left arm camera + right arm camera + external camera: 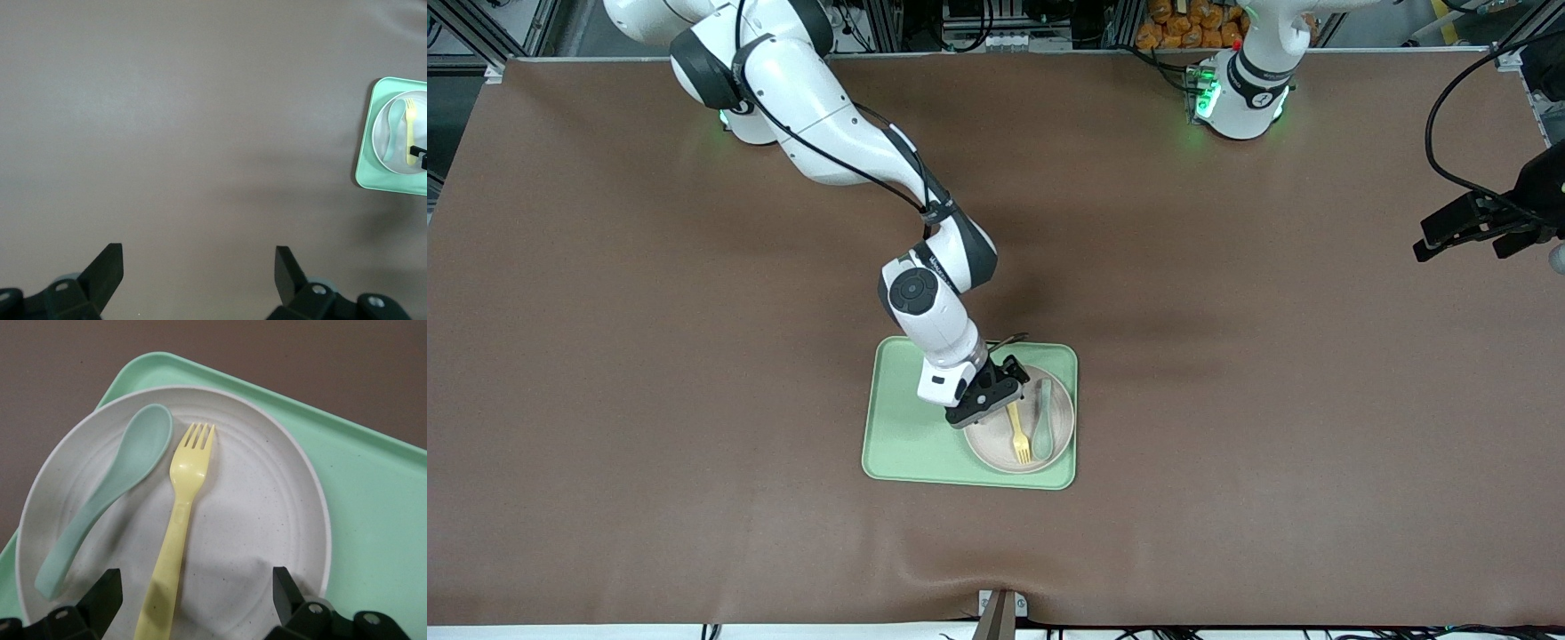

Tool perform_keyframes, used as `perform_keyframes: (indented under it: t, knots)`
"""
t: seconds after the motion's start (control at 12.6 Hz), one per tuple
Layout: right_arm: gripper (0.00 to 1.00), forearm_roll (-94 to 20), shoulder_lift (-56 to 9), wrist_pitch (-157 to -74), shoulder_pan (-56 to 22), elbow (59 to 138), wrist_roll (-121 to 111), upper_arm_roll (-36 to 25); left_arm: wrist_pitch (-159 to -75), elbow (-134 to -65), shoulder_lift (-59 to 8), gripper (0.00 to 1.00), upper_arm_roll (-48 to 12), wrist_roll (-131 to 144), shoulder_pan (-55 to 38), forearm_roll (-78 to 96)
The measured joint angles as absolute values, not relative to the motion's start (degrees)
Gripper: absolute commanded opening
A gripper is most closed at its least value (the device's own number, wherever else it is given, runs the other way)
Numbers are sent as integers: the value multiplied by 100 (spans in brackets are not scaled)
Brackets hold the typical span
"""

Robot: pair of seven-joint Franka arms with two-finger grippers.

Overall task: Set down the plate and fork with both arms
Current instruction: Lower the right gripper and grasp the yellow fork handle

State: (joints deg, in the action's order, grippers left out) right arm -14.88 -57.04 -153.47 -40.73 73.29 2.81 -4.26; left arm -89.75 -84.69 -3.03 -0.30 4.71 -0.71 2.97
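My right gripper is to set the yellow fork down on the empty part of the tray, so it needs to grab the fork by its handle (164, 587) next.
The pale speckled plate (996, 449) lies on the light-green tray (907, 436), at the tray's end toward the left arm. The yellow fork (1018, 436) lies on the plate, tines toward the front camera. My right gripper (987, 398) is low over the plate, open and empty. In the right wrist view the right gripper (197, 593) straddles the fork (180, 513) handle over the plate (267, 493), with the handle close to one finger. My left gripper (1463, 233) waits open and empty over bare table at the left arm's end, also seen in its wrist view (198, 267).
A pale grey-green spoon (1042, 418) lies on the plate beside the fork, on the side toward the left arm; it also shows in the right wrist view (113, 493). The left wrist view shows the tray (373, 177), plate (400, 163) and fork (409, 133) at a distance. Brown mat covers the table.
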Motion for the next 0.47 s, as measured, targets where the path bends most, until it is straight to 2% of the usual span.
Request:
perform_keyframes:
  t: [0.47]
  knots:
    - [100,-1460,-5794,-15663,-4182,7329,257,-425,-8975,-8479,-303,100,-30,471,-71,297]
